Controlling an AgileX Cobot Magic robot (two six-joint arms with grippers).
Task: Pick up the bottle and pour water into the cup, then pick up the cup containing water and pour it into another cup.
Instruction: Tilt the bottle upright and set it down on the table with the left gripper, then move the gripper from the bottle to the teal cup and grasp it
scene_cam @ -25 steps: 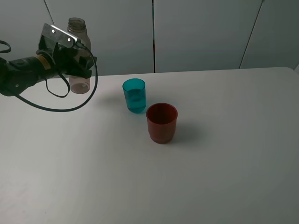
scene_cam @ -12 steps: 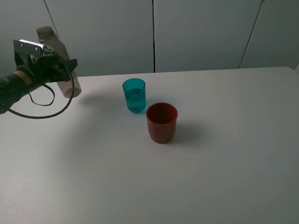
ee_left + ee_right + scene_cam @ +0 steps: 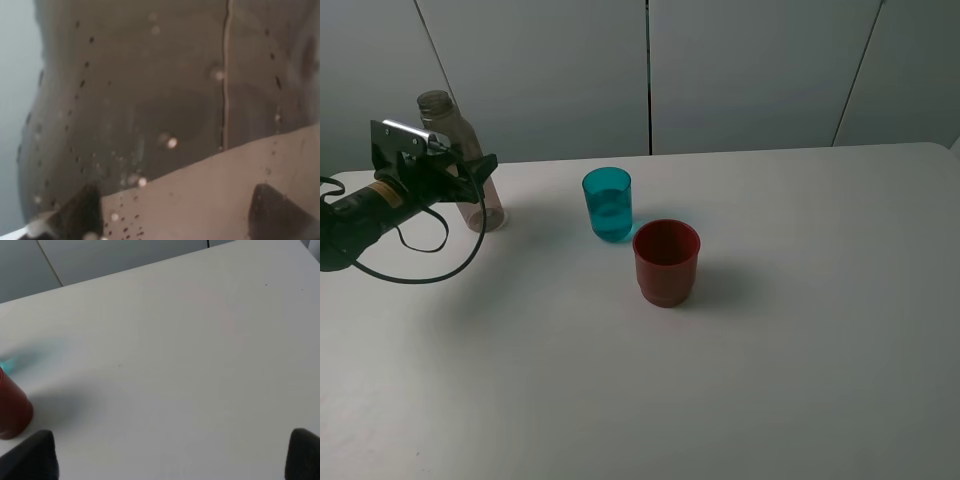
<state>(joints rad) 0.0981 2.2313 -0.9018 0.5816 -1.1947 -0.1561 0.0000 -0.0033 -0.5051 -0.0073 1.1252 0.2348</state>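
Note:
I need to open my left gripper. The bottle's base (image 3: 487,220) touches the white tabletop where the bottle's shadow starts, so the bottle would stay standing.
The smoky-grey bottle (image 3: 470,165) leans slightly left at the table's far left, its base at or just above the tabletop. My left gripper (image 3: 463,177) is shut around its middle. In the left wrist view the bottle (image 3: 150,100), dotted with droplets, fills the frame between my left gripper's (image 3: 180,212) dark fingertips (image 3: 85,210). The teal cup (image 3: 608,203) stands mid-table with some water in it. The red cup (image 3: 666,262) stands just in front and to its right, and shows in the right wrist view (image 3: 12,410). My right gripper (image 3: 167,462) is open and empty above bare table.
The white table (image 3: 800,350) stretches right and front of the cups. Grey wall panels (image 3: 750,70) stand behind the far edge. A black cable (image 3: 420,275) loops under my left arm. The right arm is out of the exterior high view.
My left gripper with the bottle moved left and slightly down, tilting the bottle, then came further down and slightly right; the bottle is now lower and still tilted. The cups have not moved.

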